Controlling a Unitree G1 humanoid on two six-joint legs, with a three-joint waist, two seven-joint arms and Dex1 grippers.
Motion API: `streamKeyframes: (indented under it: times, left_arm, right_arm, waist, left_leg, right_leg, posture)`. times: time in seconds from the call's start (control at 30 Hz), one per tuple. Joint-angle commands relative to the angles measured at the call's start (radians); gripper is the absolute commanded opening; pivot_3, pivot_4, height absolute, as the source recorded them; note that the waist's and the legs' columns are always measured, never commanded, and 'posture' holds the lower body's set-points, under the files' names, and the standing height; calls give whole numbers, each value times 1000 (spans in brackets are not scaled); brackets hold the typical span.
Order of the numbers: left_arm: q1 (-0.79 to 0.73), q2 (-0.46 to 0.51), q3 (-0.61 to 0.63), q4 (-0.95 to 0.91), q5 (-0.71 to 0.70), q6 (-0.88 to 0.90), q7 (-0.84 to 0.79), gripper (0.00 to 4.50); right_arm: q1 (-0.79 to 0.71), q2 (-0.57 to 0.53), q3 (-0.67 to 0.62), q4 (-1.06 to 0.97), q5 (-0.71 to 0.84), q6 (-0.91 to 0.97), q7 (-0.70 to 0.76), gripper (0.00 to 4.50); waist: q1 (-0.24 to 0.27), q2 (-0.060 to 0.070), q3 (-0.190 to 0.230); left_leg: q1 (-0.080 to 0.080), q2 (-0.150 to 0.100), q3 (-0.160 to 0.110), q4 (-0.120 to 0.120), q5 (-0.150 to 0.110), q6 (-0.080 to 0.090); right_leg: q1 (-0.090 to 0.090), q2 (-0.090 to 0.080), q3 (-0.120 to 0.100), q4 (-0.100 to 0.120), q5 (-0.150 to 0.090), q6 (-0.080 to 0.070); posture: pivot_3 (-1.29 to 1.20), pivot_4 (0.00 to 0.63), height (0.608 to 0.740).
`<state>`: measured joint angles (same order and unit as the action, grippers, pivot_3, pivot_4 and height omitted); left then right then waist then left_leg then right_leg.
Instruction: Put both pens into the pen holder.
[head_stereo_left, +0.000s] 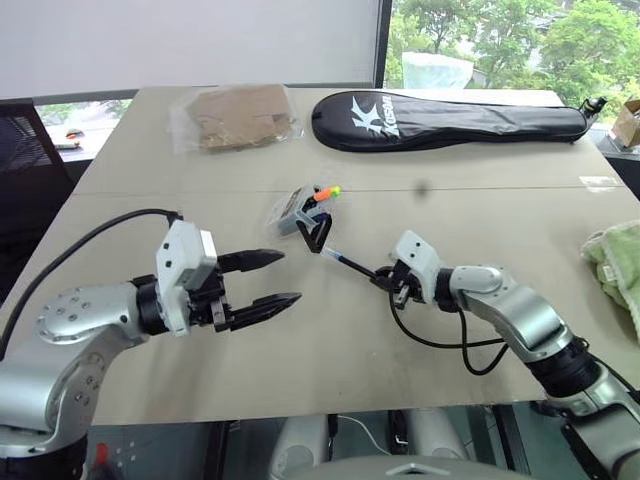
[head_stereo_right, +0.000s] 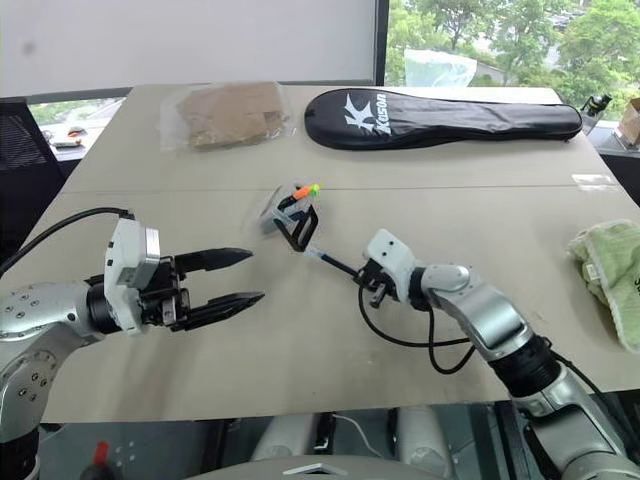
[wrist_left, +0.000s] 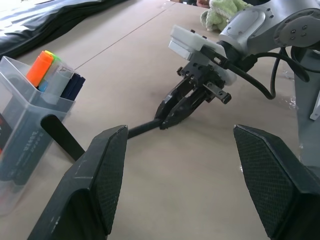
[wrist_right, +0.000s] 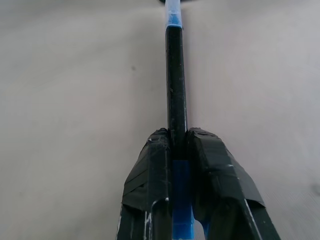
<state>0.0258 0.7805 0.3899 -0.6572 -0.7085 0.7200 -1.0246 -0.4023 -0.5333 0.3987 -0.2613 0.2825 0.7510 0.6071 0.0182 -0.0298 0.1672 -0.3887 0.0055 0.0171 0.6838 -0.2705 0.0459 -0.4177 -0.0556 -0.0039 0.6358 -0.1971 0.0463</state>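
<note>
The robot's right gripper already has its fingers over the pen's other end, so the left gripper should next take hold of the bare part of the pen's dark body (head_stereo_left: 354, 265) (wrist_left: 143, 129).
The pen holder (head_stereo_left: 290, 212), a small clear box, sits mid-table with the orange-ended marker (head_stereo_left: 320, 195) standing in it, its orange tip (wrist_left: 40, 67) showing. The dark pen with a blue cap stretches from the holder's stand toward my right gripper (head_stereo_left: 385, 278), which is shut on its near end. In the right wrist view the black fingers (wrist_right: 155, 165) clamp the shaft (wrist_right: 175, 75). My left gripper (head_stereo_left: 288, 277) hovers open to the left of the pen and holds nothing. I cannot tell whether the pen rests on the table.
A yellow-green highlighter (head_stereo_left: 334, 190) also stands in the holder. At the back lie a black racket bag (head_stereo_left: 450, 120) and a clear bag of brown cardboard (head_stereo_left: 240, 115). A green towel (head_stereo_left: 620, 260) lies at the right table edge.
</note>
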Motion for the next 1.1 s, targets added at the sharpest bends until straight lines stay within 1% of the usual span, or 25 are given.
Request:
streamKeyframes:
  times: [0.03,0.1,0.13,0.2,0.23,0.3,0.37,0.47,0.57,0.7,0.8,0.83,0.93,0.97,1.1]
  left_arm:
    - [-11,1,-36,-40,-60,32,50,3484]
    - [-45,-11,-60,-35,-112,82,105,3484]
    - [-77,-29,-75,-23,-157,122,147,3484]
    - [-137,-66,-97,-1,-241,183,220,3484]
    - [-179,-97,-112,19,-292,217,271,3484]
    - [-245,-143,-133,54,-373,278,361,3484]
    - [-299,-183,-153,82,-441,305,419,3484]
    - [-375,-237,-172,140,-536,331,507,3484]
    - [-424,-262,-179,185,-593,343,563,3484]
    - [-452,-269,-194,217,-625,343,598,3484]
    - [-448,-265,-196,214,-638,335,610,2643]
    - [-447,-265,-195,213,-644,331,618,2144]
    - [-437,-250,-175,208,-689,330,641,454]
    - [-432,-239,-167,201,-692,325,641,7]
    - [-442,-238,-156,212,-711,300,675,0]
  right_arm:
    - [95,-57,-132,-66,32,37,4,2]
    - [159,-48,-248,-144,128,41,23,2]
    - [200,-42,-316,-197,194,43,42,2]
    - [263,-36,-410,-282,293,56,64,2]
    - [295,-30,-453,-330,345,59,69,2]
    - [330,-17,-495,-393,420,75,60,2]
    - [324,2,-482,-427,437,65,39,2]
    - [281,51,-454,-455,474,57,2,2]
    - [245,82,-429,-464,487,48,-18,2]
    - [210,117,-421,-463,517,37,-31,2]
    - [202,129,-421,-465,534,36,-33,2]
    - [200,133,-424,-465,541,37,-36,2]
    - [205,126,-432,-453,538,33,-44,2]
    - [211,121,-441,-449,540,28,-42,2]
    - [217,114,-455,-451,574,18,-30,2]
  waist:
    - [3,0,0]
    - [2,0,0]
    - [2,1,1]
    - [-1,1,1]
    - [-3,1,1]
    - [-7,1,1]
    - [-17,1,1]
    - [-26,1,1]
    - [-28,1,1]
    - [-27,1,1]
    - [-27,1,1]
    - [-27,1,1]
    - [-27,1,1]
    - [-27,1,1]
    - [-27,1,1]
  left_leg:
    - [0,0,0,0,0,0]
    - [1,0,-1,0,-1,2]
    - [1,0,0,0,-1,2]
    - [0,0,-1,0,-1,2]
    - [0,0,-1,0,-1,2]
    - [0,1,-1,0,-1,2]
    - [2,1,-1,0,-1,2]
    - [3,2,0,-1,-1,2]
    - [3,1,0,-1,-1,2]
    - [3,1,0,-2,-1,2]
    - [2,1,0,-2,-1,2]
    - [2,1,0,-3,-1,2]
    - [2,1,0,-3,-1,2]
    - [2,1,0,-3,-1,2]
    - [2,1,0,-3,-1,2]
  right_leg:
    - [1,0,0,-1,0,0]
    - [3,0,-1,-3,0,0]
    - [3,0,-1,-4,0,0]
    - [4,0,-1,-5,0,0]
    - [4,0,-1,-5,0,0]
    - [4,0,-1,-5,1,1]
    - [4,2,0,-5,2,3]
    - [4,3,0,-4,0,1]
    - [4,3,1,-3,0,1]
    - [4,2,1,-4,0,0]
    - [4,2,1,-6,0,0]
    - [4,2,1,-6,0,0]
    - [4,2,1,-7,0,0]
    - [4,2,1,-7,0,0]
    - [4,2,1,-8,0,0]
  posture:
    - [0,150,740]
    - [0,150,740]
    - [0,150,740]
    - [0,150,740]
    - [0,150,740]
    - [0,150,740]
    - [0,150,740]
    - [0,150,740]
    - [0,150,740]
    - [0,150,740]
    - [0,150,740]
    - [0,150,740]
    - [0,150,740]
    - [0,150,740]
    - [0,150,740]
